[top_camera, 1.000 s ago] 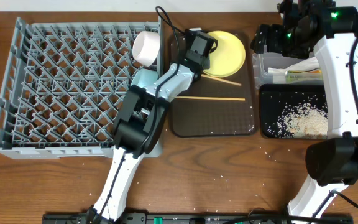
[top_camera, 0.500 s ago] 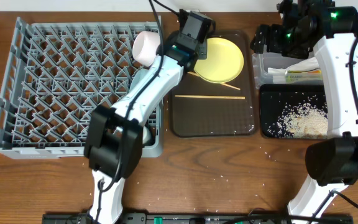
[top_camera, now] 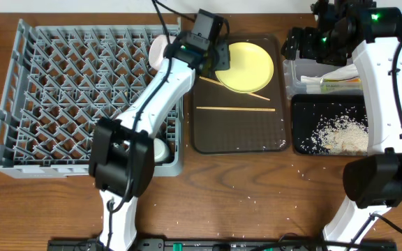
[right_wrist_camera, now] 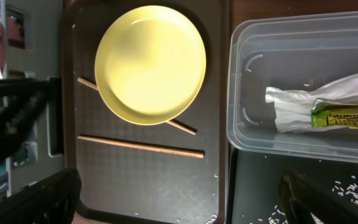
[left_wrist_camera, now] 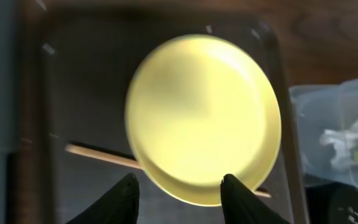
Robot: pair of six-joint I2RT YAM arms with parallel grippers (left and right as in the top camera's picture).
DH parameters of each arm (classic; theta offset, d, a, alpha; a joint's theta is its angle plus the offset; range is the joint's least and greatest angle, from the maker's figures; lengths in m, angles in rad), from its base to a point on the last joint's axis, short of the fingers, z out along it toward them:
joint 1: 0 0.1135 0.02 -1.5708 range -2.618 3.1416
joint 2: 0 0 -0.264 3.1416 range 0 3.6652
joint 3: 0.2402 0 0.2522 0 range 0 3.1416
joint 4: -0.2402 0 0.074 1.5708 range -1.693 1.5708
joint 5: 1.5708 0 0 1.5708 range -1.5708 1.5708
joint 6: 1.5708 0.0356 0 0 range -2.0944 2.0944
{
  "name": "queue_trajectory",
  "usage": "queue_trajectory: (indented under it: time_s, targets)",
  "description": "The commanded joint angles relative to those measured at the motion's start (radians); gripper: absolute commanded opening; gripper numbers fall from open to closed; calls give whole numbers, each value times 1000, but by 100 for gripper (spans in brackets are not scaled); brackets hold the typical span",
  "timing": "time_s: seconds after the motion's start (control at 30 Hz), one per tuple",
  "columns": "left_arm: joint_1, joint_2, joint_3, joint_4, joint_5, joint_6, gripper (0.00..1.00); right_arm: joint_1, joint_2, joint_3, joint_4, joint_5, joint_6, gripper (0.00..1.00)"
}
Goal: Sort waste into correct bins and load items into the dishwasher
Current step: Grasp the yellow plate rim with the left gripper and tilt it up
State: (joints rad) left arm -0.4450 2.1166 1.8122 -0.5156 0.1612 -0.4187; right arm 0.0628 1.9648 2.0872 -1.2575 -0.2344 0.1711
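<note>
I will next grab the plate's rim on its rack side (left_wrist_camera: 131, 132) with my left gripper. The rest of the plate then stays free to load into the dish rack.
The round yellow plate (top_camera: 246, 64) lies at the back of the brown serving tray (top_camera: 239, 136), on top of one wooden chopstick (top_camera: 260, 94). The other chopstick (top_camera: 234, 108) lies loose in front of it. My left gripper (top_camera: 217, 54) is open and empty, well above the plate's (left_wrist_camera: 204, 118) left edge. My right gripper (top_camera: 300, 43) hovers open and empty (right_wrist_camera: 179, 199) behind the clear tub (top_camera: 292, 78). The tub holds the snack wrapper (top_camera: 340, 80). The black tray (top_camera: 302, 111) holds rice crumbs (top_camera: 340, 132).
The grey dish rack (top_camera: 68, 97) fills the left side. A white bowl (top_camera: 156, 50) stands at its back right corner, partly hidden by my left arm. A pale round dish (top_camera: 160, 150) sits at its front right corner. Loose crumbs dot the table front.
My left arm has swung toward the back and left. Its gripper has shifted from over the plate's left part to its left edge, covering more of the white bowl. The right arm is still.
</note>
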Motion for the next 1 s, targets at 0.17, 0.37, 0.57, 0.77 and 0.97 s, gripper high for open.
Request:
queue_trajectory:
  time_s: [0.17, 0.37, 0.57, 0.77, 0.97]
  targets:
    - [92, 90, -4, 4, 174, -74, 46, 10, -3, 5, 0, -2, -12, 99]
    - [139, 114, -4, 28, 209, -119, 47, 10, -3, 5, 0, -2, -12, 99]
    - [141, 158, -4, 50, 285, -145, 47, 10, -3, 5, 0, -2, -12, 99]
    - [140, 200, -4, 70, 329, -183, 46, 10, -3, 5, 0, -2, -12, 99]
    - [138, 214, -4, 106, 329, -209, 46, 10, -3, 5, 0, -2, -12, 99]
